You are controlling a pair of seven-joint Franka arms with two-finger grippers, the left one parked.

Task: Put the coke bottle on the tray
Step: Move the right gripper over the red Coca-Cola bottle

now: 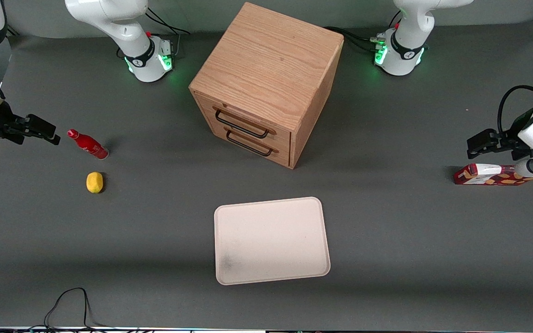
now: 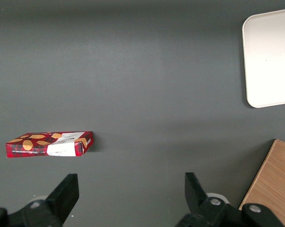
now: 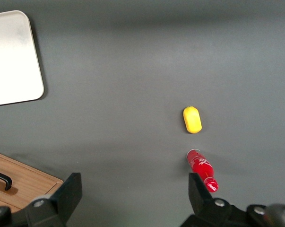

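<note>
The red coke bottle should go on the tray (image 1: pixel 272 240) next, so my gripper needs to grab it by its cap end (image 1: pixel 73 133).
The coke bottle (image 1: pixel 88 144) is a slim all-red bottle standing on the dark table toward the working arm's end; it also shows in the right wrist view (image 3: pixel 202 169). The tray (image 1: pixel 272 240), pale cream-pink with a grey smudge, lies flat near the front camera in front of the cabinet's drawers; two corners show in the right wrist view (image 3: pixel 12 56). My gripper (image 1: pixel 44 132) is open and empty, held above the table beside the bottle's cap, a little apart from it; in the right wrist view (image 3: pixel 133 194) bare table lies between its fingers.
A yellow lemon (image 1: pixel 94 182) lies beside the bottle, nearer the front camera. A wooden drawer cabinet (image 1: pixel 266 83) stands mid-table. A flat red carton (image 1: pixel 490 175) lies toward the parked arm's end. A black cable (image 1: pixel 70 305) loops at the front edge.
</note>
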